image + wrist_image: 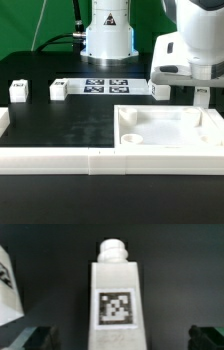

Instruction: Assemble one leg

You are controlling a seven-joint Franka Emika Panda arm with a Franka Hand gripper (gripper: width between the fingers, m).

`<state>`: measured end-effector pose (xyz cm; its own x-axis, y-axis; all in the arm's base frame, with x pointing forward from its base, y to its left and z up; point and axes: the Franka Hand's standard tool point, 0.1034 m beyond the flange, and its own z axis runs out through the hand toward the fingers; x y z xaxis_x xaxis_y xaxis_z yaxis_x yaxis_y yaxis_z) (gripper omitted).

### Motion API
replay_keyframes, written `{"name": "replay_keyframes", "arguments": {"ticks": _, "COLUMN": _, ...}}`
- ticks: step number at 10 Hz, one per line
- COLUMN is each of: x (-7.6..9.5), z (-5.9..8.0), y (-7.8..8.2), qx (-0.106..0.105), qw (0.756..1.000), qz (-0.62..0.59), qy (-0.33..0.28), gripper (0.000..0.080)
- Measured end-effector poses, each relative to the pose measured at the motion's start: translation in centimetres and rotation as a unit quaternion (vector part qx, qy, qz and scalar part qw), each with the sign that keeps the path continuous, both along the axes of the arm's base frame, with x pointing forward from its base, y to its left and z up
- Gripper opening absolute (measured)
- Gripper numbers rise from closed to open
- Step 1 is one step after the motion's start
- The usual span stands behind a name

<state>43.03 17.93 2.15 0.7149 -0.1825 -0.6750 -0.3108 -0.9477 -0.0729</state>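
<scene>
The leg's screw tip should stay free to go into the tray-like piece. My gripper will grab the leg by its square body [118, 340].
In the wrist view a white leg [115, 297] with a rounded screw tip and a black-and-white tag lies lengthwise between my two dark fingers [30, 339]. My gripper [118, 339] is open, with a clear gap on each side of the leg. In the exterior view the gripper [185, 95] hangs low just behind the tray's far wall, and a leg [160, 90] sits at its left side. Two more legs [18, 92] [60, 89] lie on the black table at the exterior view's left.
The large white tray-like piece [170, 140] with raised walls lies in front of the gripper. The marker board [105, 86] lies at the robot base. A white rail [60, 160] runs along the table's front. Another white tagged part [8, 286] shows at the wrist view's edge.
</scene>
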Motion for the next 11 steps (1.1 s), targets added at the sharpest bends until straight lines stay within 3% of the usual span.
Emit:
{"name": "replay_keyframes", "arguments": {"ticks": 5, "x": -0.98, "z": -0.81, "y": 0.49, "qx": -0.004, "qw": 1.000, "qz": 0.003, "qy": -0.004, "gripper": 0.0649}}
{"name": "replay_keyframes", "arguments": {"ticks": 7, "x": -0.96, "z": -0.81, "y": 0.47, "qx": -0.004, "qw": 1.000, "qz": 0.003, "qy": -0.004, "gripper": 0.0386}}
{"name": "replay_keyframes", "arguments": {"ticks": 8, "x": -0.96, "z": -0.82, "y": 0.47, "qx": -0.003, "qw": 1.000, "qz": 0.003, "qy": -0.004, "gripper": 0.0386}}
{"name": "replay_keyframes", "arguments": {"ticks": 9, "x": -0.96, "z": -0.81, "y": 0.47, "qx": -0.003, "qw": 1.000, "qz": 0.003, "qy": -0.004, "gripper": 0.0290}}
{"name": "replay_keyframes", "arguments": {"ticks": 11, "x": -0.96, "z": -0.81, "y": 0.47, "qx": -0.003, "qw": 1.000, "qz": 0.003, "qy": -0.004, "gripper": 0.0290}}
